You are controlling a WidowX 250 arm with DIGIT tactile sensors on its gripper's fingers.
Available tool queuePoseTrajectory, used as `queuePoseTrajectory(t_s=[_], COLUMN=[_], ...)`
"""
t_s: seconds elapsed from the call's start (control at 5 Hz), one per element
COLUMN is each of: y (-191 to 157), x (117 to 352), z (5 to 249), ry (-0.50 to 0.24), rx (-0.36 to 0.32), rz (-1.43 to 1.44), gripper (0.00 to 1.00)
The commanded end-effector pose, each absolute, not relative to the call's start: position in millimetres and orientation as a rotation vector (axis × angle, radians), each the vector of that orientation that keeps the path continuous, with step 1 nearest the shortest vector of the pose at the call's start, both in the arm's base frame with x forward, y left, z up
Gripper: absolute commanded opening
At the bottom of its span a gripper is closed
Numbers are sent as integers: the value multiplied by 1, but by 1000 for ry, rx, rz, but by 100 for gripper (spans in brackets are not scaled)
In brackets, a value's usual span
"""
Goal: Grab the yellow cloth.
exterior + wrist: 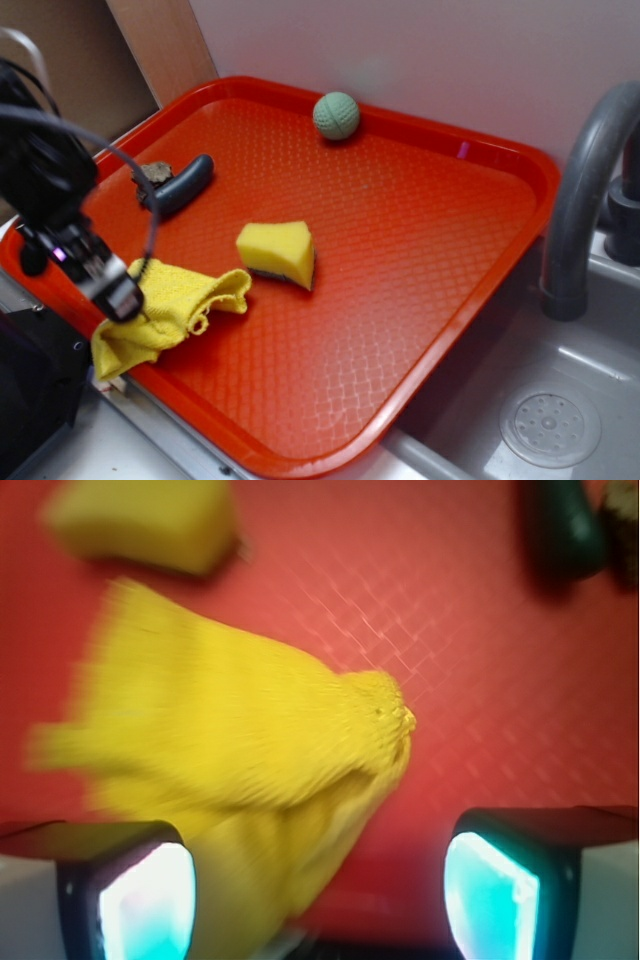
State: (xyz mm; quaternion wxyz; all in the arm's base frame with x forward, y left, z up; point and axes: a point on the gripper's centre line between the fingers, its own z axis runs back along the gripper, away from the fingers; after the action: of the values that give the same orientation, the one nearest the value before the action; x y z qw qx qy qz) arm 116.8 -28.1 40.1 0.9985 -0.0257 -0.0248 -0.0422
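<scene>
The gripper will next take the yellow cloth [165,312] out of the red tray [420,250], and it will grab the cloth by its crumpled middle folds.
The yellow cloth [165,312] lies crumpled at the near-left edge of the red tray [420,250], one end hanging over the rim. In the wrist view the cloth [240,750] fills the left and middle, blurred. My gripper [105,285] hovers just over the cloth's left part. Its jaws are open wide, and the cloth reaches down between the two fingertips [150,900], closer to the left one. The gripper [320,905] holds nothing.
A yellow wedge sponge [277,253] with a dark base sits just right of the cloth, also in the wrist view [140,525]. A dark, smooth curved object [178,185] lies beside a brown crumpled lump at the back left. A green ball [336,115] rests by the far rim. A sink and grey faucet [585,200] stand right.
</scene>
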Motion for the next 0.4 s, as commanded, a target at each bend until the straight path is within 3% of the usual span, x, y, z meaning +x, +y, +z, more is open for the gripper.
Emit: queuePoseTrajectory(t_s=[0.0, 0.2], y=[-49, -46], x=[141, 140], z=[11, 12], ry=[1, -5], rx=[53, 49], rz=[-109, -103], gripper=[0, 0])
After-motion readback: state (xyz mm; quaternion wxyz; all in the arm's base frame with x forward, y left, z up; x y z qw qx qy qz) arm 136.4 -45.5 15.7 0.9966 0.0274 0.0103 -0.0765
